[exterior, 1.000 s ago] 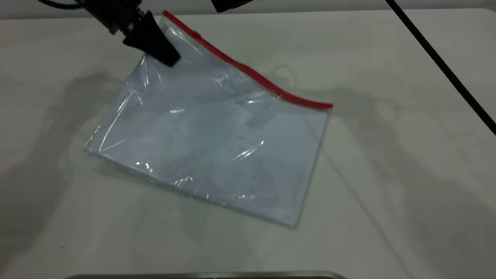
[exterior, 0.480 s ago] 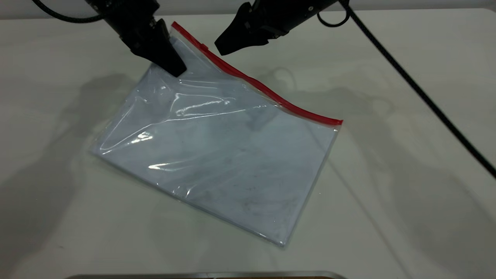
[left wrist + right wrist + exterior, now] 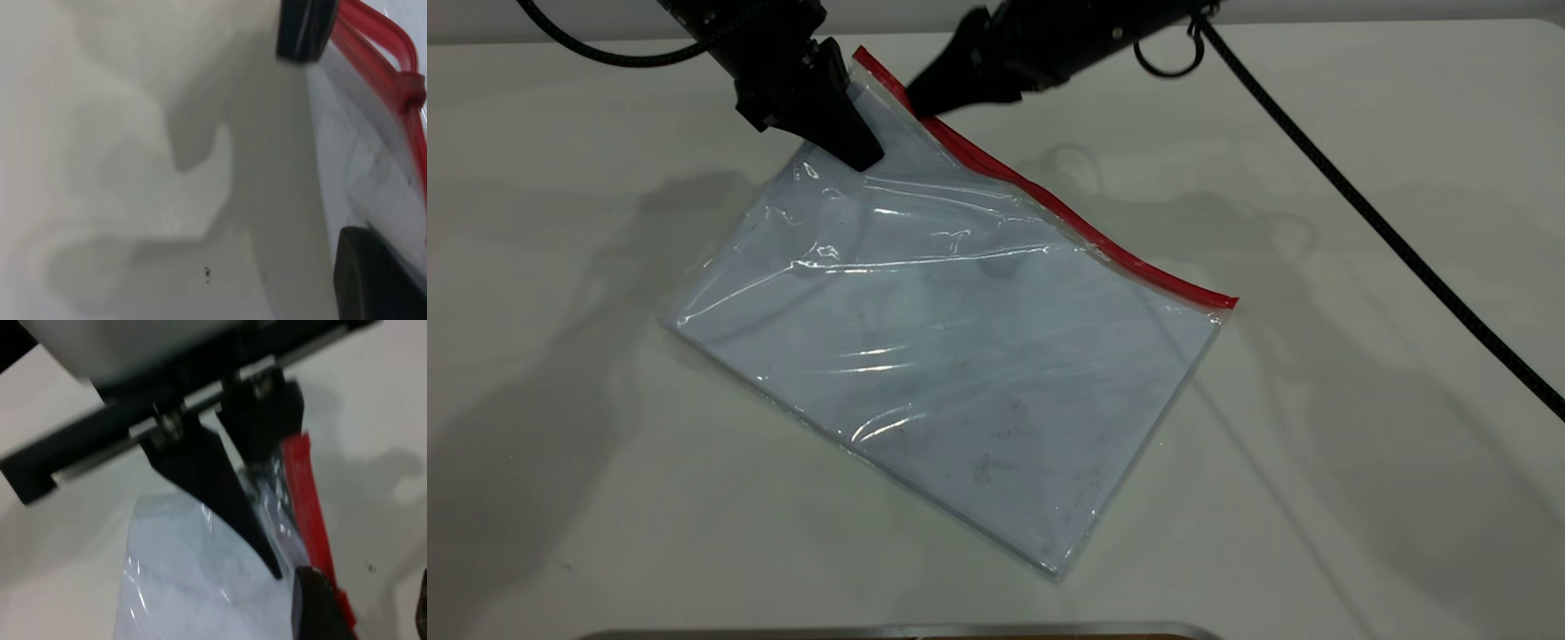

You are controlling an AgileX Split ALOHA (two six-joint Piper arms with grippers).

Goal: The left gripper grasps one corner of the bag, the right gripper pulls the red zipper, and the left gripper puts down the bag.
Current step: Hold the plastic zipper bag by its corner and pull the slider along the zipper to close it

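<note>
My right gripper needs to grab the zipper by its slider tab (image 3: 343, 607) next. Then it should pull the zipper along the bag's red strip.
The bag (image 3: 969, 356) lies on the white table with one corner lifted. The red zipper (image 3: 1067, 222) runs along its far long edge. My left gripper (image 3: 852, 142) is shut on the corner of the bag (image 3: 876, 89) where the red strip ends. My right gripper (image 3: 918, 102) is at the red zipper just beside the left one. In the right wrist view it (image 3: 370, 603) is open. One finger is on each side of the red strip (image 3: 303, 500), at the slider tab (image 3: 343, 607). The left wrist view shows the strip (image 3: 383, 47) and the tab (image 3: 413, 87).
The right arm's braided cable (image 3: 1360, 204) crosses the table at the right. A metal edge (image 3: 898, 631) runs along the near side. Bare white table (image 3: 1316, 489) surrounds the bag.
My right gripper came in from the top and dropped to the red zipper. My left gripper moved right and a little down with the corner, dragging the bag to the right.
</note>
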